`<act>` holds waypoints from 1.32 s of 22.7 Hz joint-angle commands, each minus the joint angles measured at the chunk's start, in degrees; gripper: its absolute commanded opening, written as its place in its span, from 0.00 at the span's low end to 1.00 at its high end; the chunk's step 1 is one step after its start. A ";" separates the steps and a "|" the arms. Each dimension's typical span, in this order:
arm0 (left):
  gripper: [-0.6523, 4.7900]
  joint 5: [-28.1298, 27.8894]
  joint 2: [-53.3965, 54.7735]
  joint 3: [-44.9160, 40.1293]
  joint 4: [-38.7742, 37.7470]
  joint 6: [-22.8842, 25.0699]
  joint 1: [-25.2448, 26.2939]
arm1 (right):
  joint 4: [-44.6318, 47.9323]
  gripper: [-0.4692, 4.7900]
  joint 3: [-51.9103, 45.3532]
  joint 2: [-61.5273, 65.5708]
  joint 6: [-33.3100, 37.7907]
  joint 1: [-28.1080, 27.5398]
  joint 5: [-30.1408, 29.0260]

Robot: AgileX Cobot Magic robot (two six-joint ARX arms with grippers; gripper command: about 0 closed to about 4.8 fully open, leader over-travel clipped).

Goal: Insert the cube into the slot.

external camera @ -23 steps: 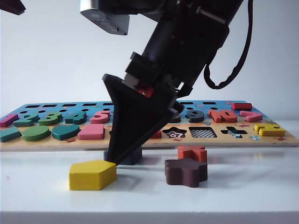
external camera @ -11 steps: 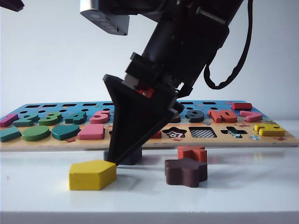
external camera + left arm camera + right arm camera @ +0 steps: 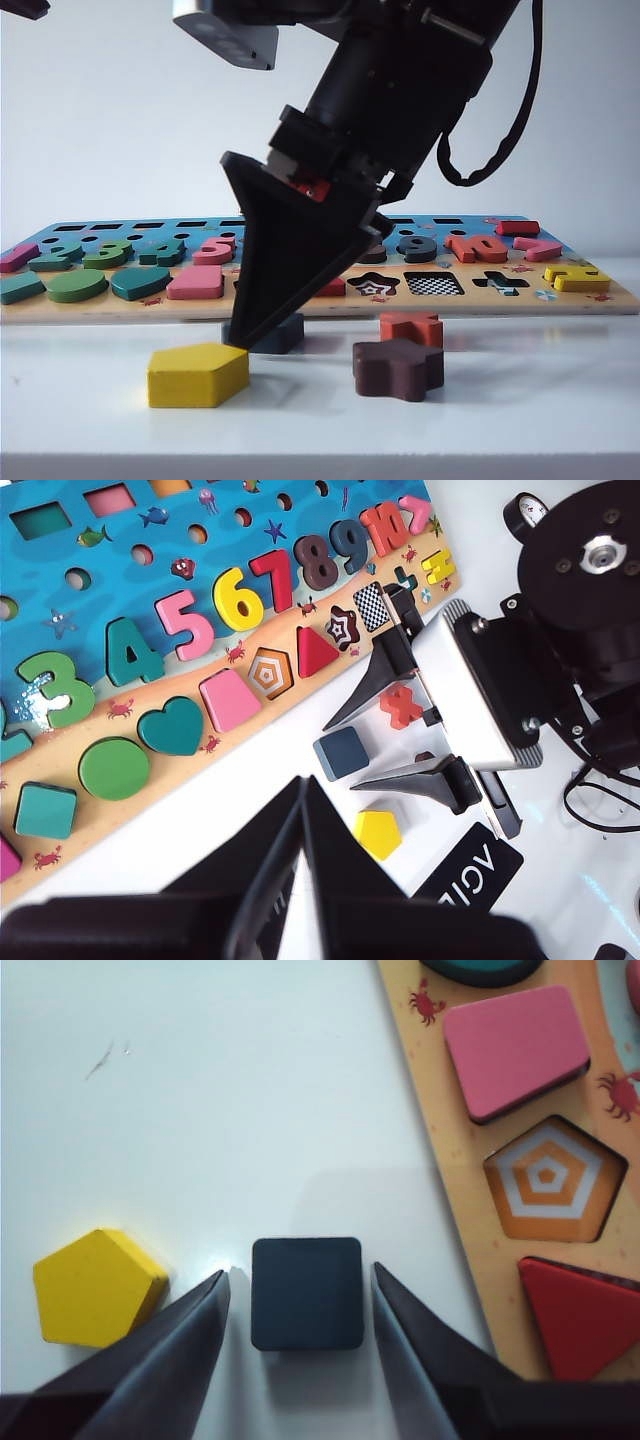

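Observation:
I will next grip the navy cube by its two opposite sides with my right gripper, so that it can fit into the checkered slot (image 3: 434, 284).
The cube (image 3: 306, 1293), a flat navy square block, lies on the white table just in front of the puzzle board. My right gripper (image 3: 300, 1272) is open and straddles it, one finger on each side with a narrow gap to the block. From the exterior view the right gripper (image 3: 240, 340) reaches down steeply and hides most of the cube (image 3: 287, 335). The square checkered slot (image 3: 434, 284) is empty in the board's front row, right of the gripper. My left gripper (image 3: 301, 780) hovers high above the table, shut with nothing in it, looking down on the cube (image 3: 341, 752).
The board (image 3: 320, 306) lies tilted behind the loose pieces, with numbers and shapes seated in it. A yellow pentagon (image 3: 198, 375) sits just beside the right gripper's outer finger. A brown star (image 3: 398, 367) and an orange-red cross (image 3: 411, 325) lie to the right.

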 commanded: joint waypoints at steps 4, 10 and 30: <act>0.15 0.31 -0.09 0.24 0.59 0.24 0.02 | 0.07 0.58 0.11 -0.26 -0.02 0.02 0.22; 0.15 0.31 -0.09 0.24 0.59 0.22 0.02 | -0.07 0.56 0.11 -0.26 -0.04 0.02 1.46; 0.15 0.28 -0.09 0.24 0.59 0.22 0.02 | -1.95 0.38 1.95 -6.23 -2.54 0.02 1.75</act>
